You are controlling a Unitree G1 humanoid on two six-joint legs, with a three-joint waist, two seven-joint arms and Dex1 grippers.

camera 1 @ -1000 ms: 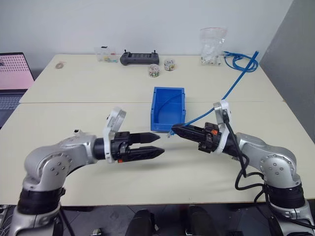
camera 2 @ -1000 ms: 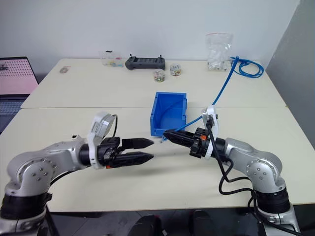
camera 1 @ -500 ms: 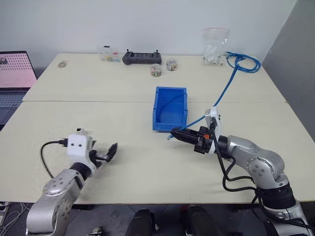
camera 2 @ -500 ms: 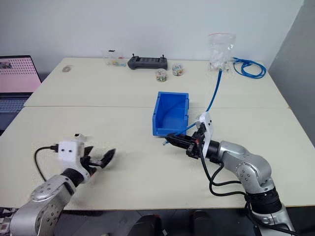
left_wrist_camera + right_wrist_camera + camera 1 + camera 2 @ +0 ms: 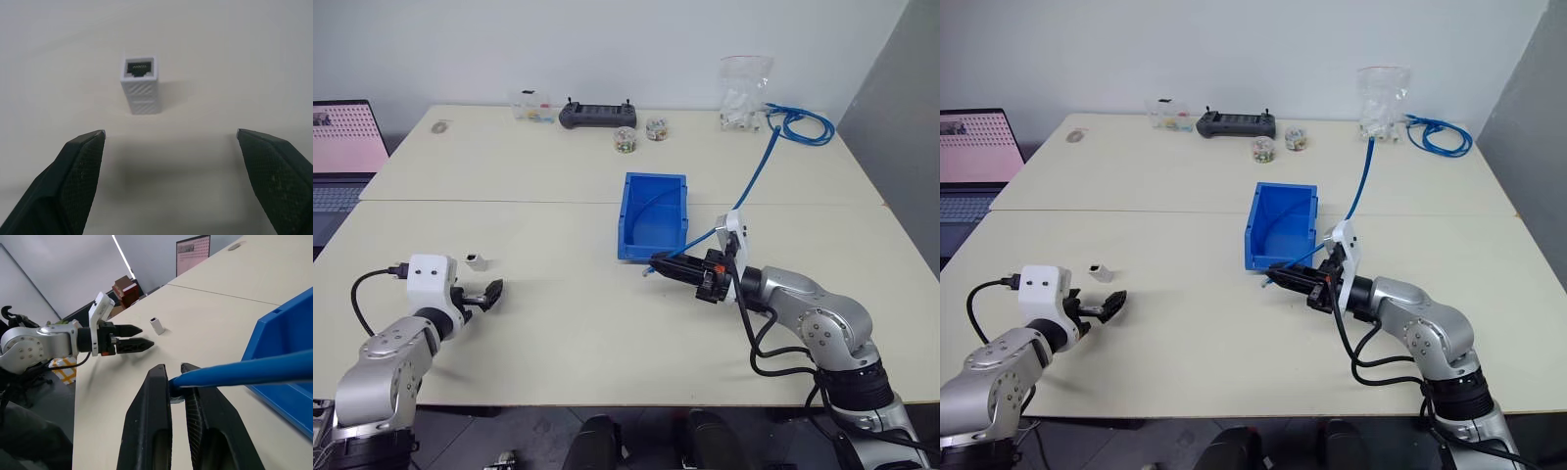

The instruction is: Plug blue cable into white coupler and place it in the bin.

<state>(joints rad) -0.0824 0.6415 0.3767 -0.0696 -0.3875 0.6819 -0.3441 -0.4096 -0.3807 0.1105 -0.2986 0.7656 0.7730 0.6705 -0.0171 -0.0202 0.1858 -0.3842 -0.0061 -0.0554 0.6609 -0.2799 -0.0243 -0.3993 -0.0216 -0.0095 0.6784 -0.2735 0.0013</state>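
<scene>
The left gripper isn't ready to close on the white coupler yet and needs to move about 4 cm outward over the table, toward the coupler, first: the left wrist view shows bare tabletop between the coupler and the gripper's fingers.
The white coupler stands on the table at the near left, its socket facing my left gripper. That gripper is open just short of the coupler, fingers wide on either side of its line, touching nothing. My right gripper is shut on the blue cable near its plug end, just in front of the bin. The right wrist view shows the cable pinched between the fingers, with the coupler and the left gripper beyond. From the grip the cable runs back to the far right.
At the table's far edge lie a black controller, two small jars, a small clear box, a clear bag of white parts and a coil of blue cable. A laptop stands at the left.
My left arm has swung from the table's middle out to the left and down, and its open gripper now points at the coupler. The right gripper has stayed by the bin with the cable.
</scene>
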